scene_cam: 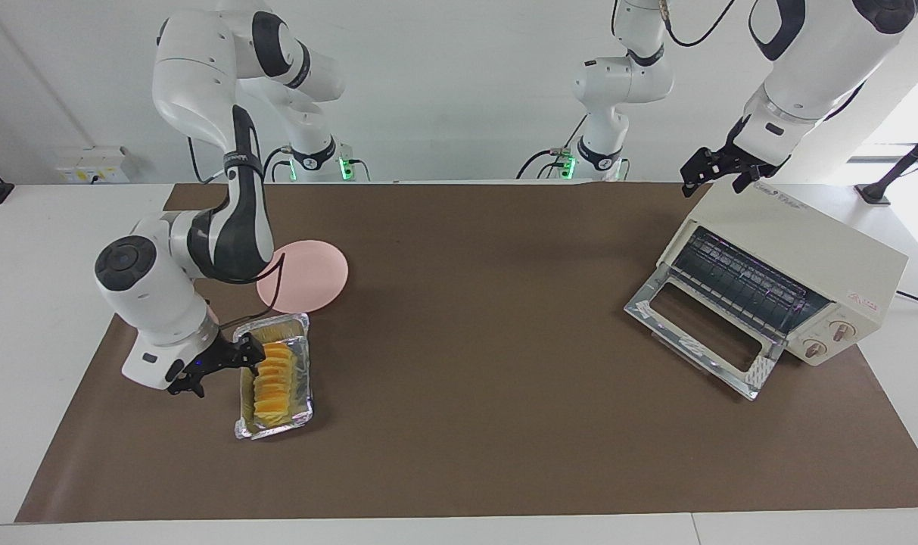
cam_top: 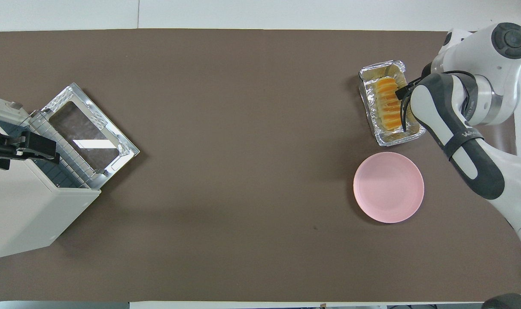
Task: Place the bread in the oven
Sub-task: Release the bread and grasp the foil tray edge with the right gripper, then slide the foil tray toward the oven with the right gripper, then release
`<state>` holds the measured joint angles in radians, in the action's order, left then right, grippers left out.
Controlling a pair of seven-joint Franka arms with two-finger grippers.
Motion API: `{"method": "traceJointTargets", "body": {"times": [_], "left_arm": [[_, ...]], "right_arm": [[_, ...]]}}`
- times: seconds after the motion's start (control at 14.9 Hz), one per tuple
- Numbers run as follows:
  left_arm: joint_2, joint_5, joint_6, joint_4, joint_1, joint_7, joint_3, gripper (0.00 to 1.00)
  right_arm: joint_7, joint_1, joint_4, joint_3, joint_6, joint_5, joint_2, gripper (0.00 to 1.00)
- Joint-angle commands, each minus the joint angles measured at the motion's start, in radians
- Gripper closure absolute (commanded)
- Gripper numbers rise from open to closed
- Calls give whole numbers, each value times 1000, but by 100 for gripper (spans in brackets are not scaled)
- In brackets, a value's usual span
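Note:
My right gripper grabs the foil tray by its rim [cam_top: 403, 73] next, to carry the bread [cam_top: 387, 104] toward the oven.
The bread [scene_cam: 272, 382], a ridged yellow-orange loaf, lies lengthwise in the silver foil tray [scene_cam: 308, 378] at the right arm's end of the table; it also shows in the overhead view [cam_top: 387, 105]. My right gripper [scene_cam: 224, 372] is open and empty, low beside the tray, with one fingertip [cam_top: 401, 92] at the tray's rim by the loaf. The cream-white oven [scene_cam: 799, 250] stands at the left arm's end, its glass door [scene_cam: 701, 333] dropped open and its rack showing. My left gripper [scene_cam: 720, 172] waits open over the oven's top [cam_top: 24, 214].
A round pink plate [scene_cam: 311, 276] lies next to the foil tray [cam_top: 395, 139], nearer to the robots. The brown mat [scene_cam: 474, 318] covers the table between tray and oven. The oven's cable runs off past its knob end.

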<state>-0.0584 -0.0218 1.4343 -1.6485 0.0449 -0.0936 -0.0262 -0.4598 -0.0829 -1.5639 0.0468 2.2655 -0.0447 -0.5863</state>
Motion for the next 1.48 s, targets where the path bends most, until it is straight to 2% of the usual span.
{"method": "traceJointTargets", "body": {"times": [0.0, 0.07, 0.4, 0.61, 0.74, 0.94, 1.08, 1.21, 1.41], "left_arm": [[-27, 13, 18, -31, -3, 2, -1, 0], [-27, 13, 18, -31, -3, 2, -1, 0], [-27, 13, 18, -31, -3, 3, -1, 0], [-27, 13, 18, -31, -3, 3, -1, 0], [-27, 13, 18, -31, -3, 3, -1, 0], [-27, 13, 18, -31, -3, 3, -1, 0], [-27, 13, 18, -31, -3, 3, -1, 0], [-27, 13, 18, -31, -3, 3, -1, 0], [-27, 13, 18, -31, -3, 3, -1, 0]], "right_arm": [[-8, -3, -70, 7, 49, -9, 29, 48], [-7, -1, -70, 7, 42, -8, 31, 99], [9, 0, -64, 8, 25, -6, 34, 100], [26, 2, -39, 8, -36, 2, 43, 100], [33, 5, -10, 16, -123, 3, 71, 100], [110, 49, 114, 18, -364, 22, 98, 100], [257, 147, 212, 18, -515, 29, 118, 100], [445, 259, 263, 18, -586, 66, 120, 100], [663, 417, 222, 18, -514, 89, 120, 100]]}}
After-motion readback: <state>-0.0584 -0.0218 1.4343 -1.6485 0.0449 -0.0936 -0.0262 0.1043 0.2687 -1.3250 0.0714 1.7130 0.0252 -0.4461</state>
